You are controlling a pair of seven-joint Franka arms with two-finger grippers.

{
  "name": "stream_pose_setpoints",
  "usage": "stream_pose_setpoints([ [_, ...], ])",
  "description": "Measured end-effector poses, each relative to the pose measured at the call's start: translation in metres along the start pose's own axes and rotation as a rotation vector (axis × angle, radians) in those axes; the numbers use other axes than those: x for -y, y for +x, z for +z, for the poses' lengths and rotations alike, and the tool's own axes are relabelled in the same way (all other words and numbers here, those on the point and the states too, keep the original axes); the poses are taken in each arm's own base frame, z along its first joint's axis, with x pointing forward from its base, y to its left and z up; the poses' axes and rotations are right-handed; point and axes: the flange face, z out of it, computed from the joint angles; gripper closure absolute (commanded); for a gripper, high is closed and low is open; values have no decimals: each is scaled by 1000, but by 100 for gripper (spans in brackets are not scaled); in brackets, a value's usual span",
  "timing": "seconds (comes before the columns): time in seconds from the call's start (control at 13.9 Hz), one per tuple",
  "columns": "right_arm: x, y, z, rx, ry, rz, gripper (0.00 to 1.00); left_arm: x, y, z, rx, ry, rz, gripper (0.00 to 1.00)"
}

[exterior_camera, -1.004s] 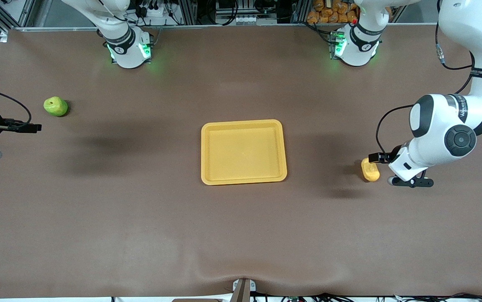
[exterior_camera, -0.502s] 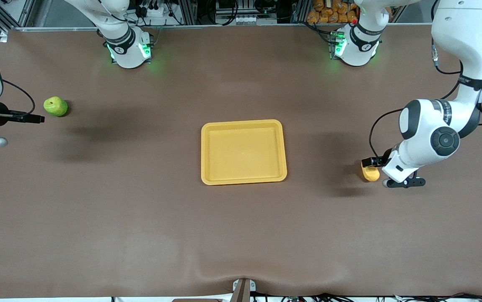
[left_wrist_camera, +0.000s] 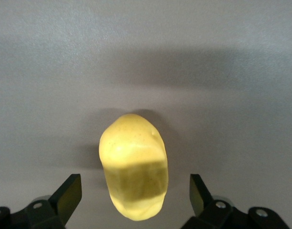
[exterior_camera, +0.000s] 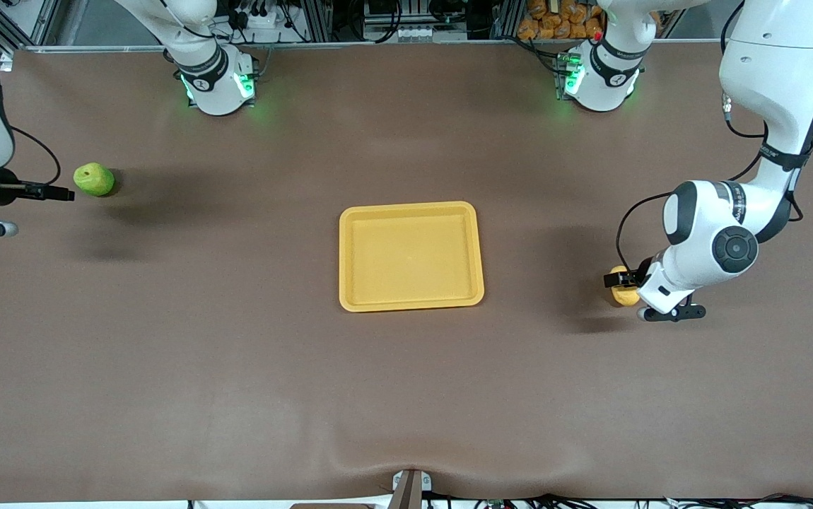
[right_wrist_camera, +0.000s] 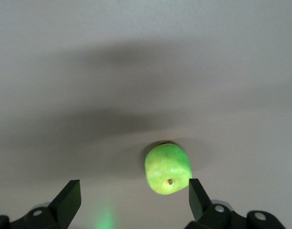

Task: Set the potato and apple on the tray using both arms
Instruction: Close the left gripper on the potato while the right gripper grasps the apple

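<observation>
My left gripper grabs the potato (exterior_camera: 623,295) across its long facing sides next, since the potato is oblong with rounded ends.
The yellow-orange tray (exterior_camera: 411,300) lies empty at the middle of the table. The potato (exterior_camera: 623,295) lies on the table toward the left arm's end; it also shows in the left wrist view (left_wrist_camera: 134,164). My left gripper (exterior_camera: 620,281) is open, low over the potato, its fingers (left_wrist_camera: 69,195) apart on either side of it without touching. The green apple (exterior_camera: 93,179) lies toward the right arm's end and shows in the right wrist view (right_wrist_camera: 167,168). My right gripper (exterior_camera: 61,192) is open, well above the apple, which lies on the table below.
The two green-lit arm bases (exterior_camera: 219,85) (exterior_camera: 594,81) stand along the table's edge farthest from the front camera. A bracket (exterior_camera: 410,488) sits at the table's nearest edge. Brown table surface surrounds the tray.
My left gripper has come down and moved over the potato, covering part of it. My right gripper has moved toward the apple, away from the front camera. Neither fruit has moved.
</observation>
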Motion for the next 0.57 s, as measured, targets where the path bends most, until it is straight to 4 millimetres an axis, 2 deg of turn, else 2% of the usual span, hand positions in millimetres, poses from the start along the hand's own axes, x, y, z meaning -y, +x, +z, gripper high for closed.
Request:
stream_pose_setpoints([
  [0.22,-8,-12,35,10,-5,6,0,0,3,12,2,-3,-2,0],
  [0.29,-9,-15,44,11,-8,5,0,0,3,16,4,-4,-2,13],
  [0.36,-10,-17,53,9,-14,2,0,0,4,18,6,-5,-2,37],
  [0.5,-12,-23,68,8,-21,-2,0,0,5,22,11,-5,-2,92],
  [0.57,-12,-25,73,10,-24,-8,0,0,5,23,12,-5,-2,100],
])
